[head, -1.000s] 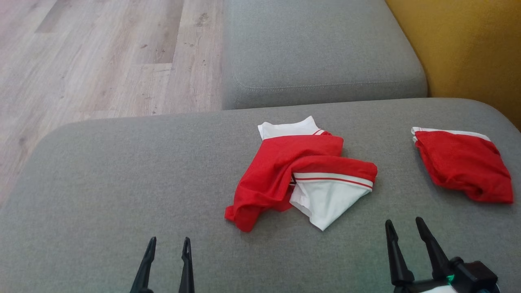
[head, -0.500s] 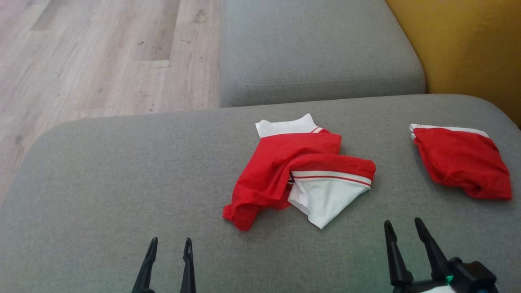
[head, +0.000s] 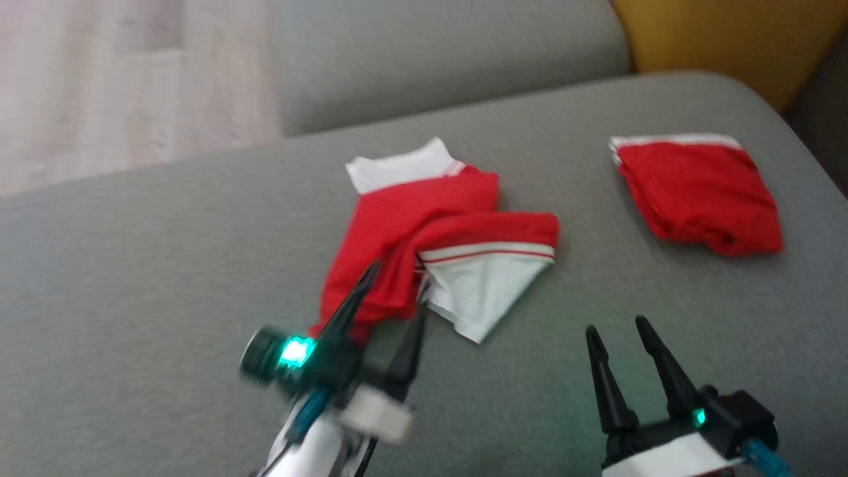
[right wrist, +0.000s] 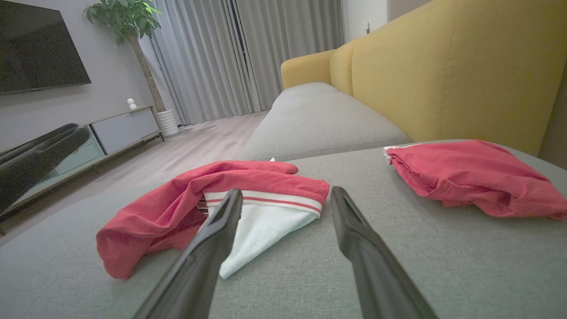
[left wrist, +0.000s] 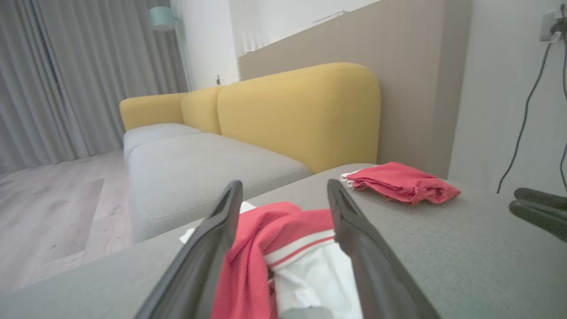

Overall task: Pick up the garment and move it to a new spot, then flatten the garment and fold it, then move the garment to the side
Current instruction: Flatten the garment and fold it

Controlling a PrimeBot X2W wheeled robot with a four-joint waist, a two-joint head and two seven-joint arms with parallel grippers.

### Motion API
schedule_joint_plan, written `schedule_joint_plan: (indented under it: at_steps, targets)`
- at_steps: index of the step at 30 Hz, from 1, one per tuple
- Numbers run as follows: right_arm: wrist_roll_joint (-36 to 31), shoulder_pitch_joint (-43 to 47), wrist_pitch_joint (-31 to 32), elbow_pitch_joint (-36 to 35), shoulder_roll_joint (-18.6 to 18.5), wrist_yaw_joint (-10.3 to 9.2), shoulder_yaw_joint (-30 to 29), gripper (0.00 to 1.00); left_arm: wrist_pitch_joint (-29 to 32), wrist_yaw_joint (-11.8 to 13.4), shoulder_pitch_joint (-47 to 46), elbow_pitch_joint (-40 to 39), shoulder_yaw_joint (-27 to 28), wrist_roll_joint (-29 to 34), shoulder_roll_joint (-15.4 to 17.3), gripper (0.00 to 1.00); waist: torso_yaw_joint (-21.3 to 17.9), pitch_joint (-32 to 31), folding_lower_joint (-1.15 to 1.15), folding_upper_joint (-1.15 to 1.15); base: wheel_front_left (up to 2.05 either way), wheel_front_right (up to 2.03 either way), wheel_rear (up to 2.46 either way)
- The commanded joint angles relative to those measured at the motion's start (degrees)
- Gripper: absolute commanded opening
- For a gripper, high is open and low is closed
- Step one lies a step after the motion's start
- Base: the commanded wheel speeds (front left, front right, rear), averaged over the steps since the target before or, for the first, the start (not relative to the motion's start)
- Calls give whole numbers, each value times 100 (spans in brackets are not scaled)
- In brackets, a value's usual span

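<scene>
The left gripper grabs the raised fold where red meets white (head: 419, 274) next, since the garment's red cloth (head: 362, 254) lies slack on the cushion.
A crumpled red and white garment (head: 430, 232) lies in the middle of the grey seat cushion (head: 132, 265). My left gripper (head: 397, 289) is open at its near left end, one finger over the red cloth and one beside the white part; the blur hides whether it touches. In the left wrist view the garment (left wrist: 283, 248) lies between and just beyond the open left gripper (left wrist: 284, 184). My right gripper (head: 616, 324) stands open over bare cushion, short of the white corner. From the right wrist, the garment (right wrist: 248, 186) lies ahead of the right gripper (right wrist: 287, 190).
A second red garment (head: 695, 195), folded, lies at the cushion's far right. Another grey cushion (head: 430, 59) adjoins at the back, with a yellow backrest (head: 715, 33) to the right and wooden floor (head: 99, 79) to the left.
The head view has shifted and blurred. My left arm has swung forward and to the right, up to the crumpled garment's near end. The right gripper has stayed open near the front edge.
</scene>
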Motion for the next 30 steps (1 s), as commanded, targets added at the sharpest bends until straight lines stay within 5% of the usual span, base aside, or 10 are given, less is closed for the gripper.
schedule_joint_plan:
  at_steps: [1, 13, 25, 26, 27, 30]
  targets:
    - [-34, -327, -53, -213, -31, -4, 150, 100, 47, -34, -507, -71, 32, -52, -44, 100, -480, 515, -1, 0, 0, 0, 0]
    - [194, -811, -53, -275, -31, -4, 314, 100, 1144, -383, -2794, 1690, -1268, -701, -44, 100, -1624, 1584, -1, 0, 0, 0, 0]
    - [358, -963, -54, -274, -31, -4, 386, 100, 1707, -119, -3851, 3625, -1773, -892, -44, 100, -1962, 1979, -1, 0, 0, 0, 0]
    - [361, -969, -54, -269, -31, -4, 375, 100, 1706, -128, -3884, 3738, -1784, -923, -44, 17, -1967, 1982, -1, 0, 0, 0, 0]
    - [364, -973, -54, -265, -31, -4, 364, 100, 1655, -132, -3916, 3824, -1796, -943, -44, 0, -1969, 1984, -1, 0, 0, 0, 0]
    - [366, -976, -54, -260, -31, -4, 330, 100, 1486, -133, -3972, 3942, -1822, -981, -44, 0, -1953, 1961, -1, 0, 0, 0, 0]
